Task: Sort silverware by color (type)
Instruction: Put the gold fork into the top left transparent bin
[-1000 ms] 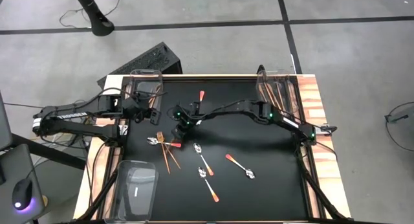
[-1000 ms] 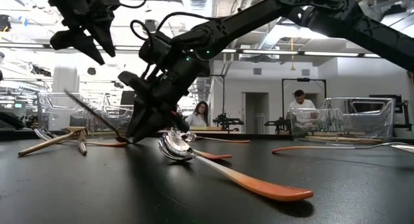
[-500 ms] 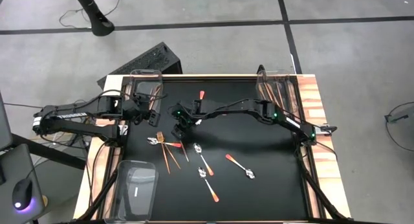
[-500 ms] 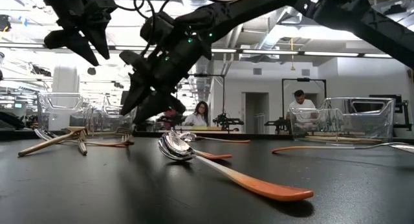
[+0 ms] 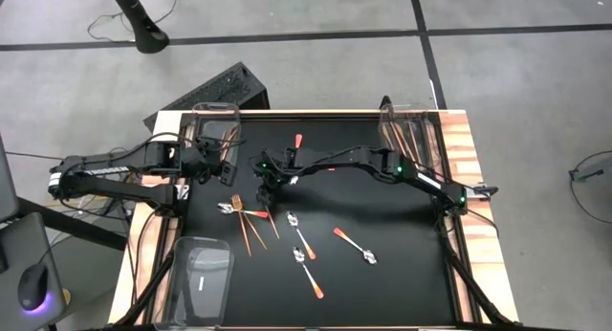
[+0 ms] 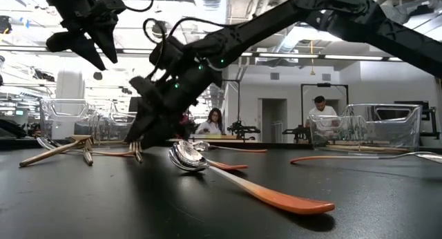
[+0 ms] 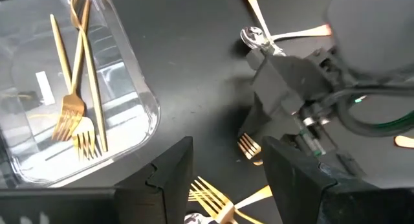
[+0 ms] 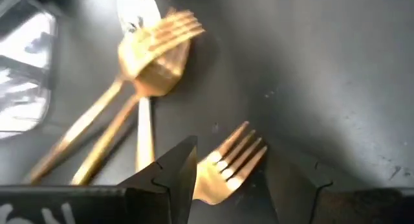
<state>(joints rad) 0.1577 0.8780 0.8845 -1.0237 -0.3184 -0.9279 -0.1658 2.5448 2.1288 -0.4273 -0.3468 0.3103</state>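
My right gripper is going to grab the gold fork next by its tines. Then the fork can be sorted into the forks' bin (image 5: 216,126).
Silverware lies scattered on the black table (image 5: 382,207): a crossed heap of gold forks and a silver spoon (image 5: 245,219) and several silver spoons with orange-red handles (image 5: 302,243). My right gripper (image 5: 262,189) reaches across to the heap and stands open and low, one finger on either side of the head of a gold fork (image 8: 234,160) that lies on the table. The same fork (image 7: 248,146) shows under it in the left wrist view. My left gripper (image 5: 218,161) hovers open and empty above the table beside the far-left bin (image 5: 212,130). My right gripper's fingers slant down from the far right, one on each side of the fork's tined head (image 8: 240,153). The fork lies flat on the table. Whether a finger (image 8: 174,175) touches it, I cannot tell.
The far-left bin holds gold forks (image 7: 72,114). A far-right bin (image 5: 411,135) holds copper pieces. A clear bin (image 5: 201,278) stands at the near left. One spoon (image 5: 297,142) lies near the far edge. Bare black table lies toward the near right.
My right gripper has opened and let go of a thin utensil that it held tilted with one end on the table; that utensil now lies flat. The gripper rose a little, rolled at the wrist, and came back down over the fork.
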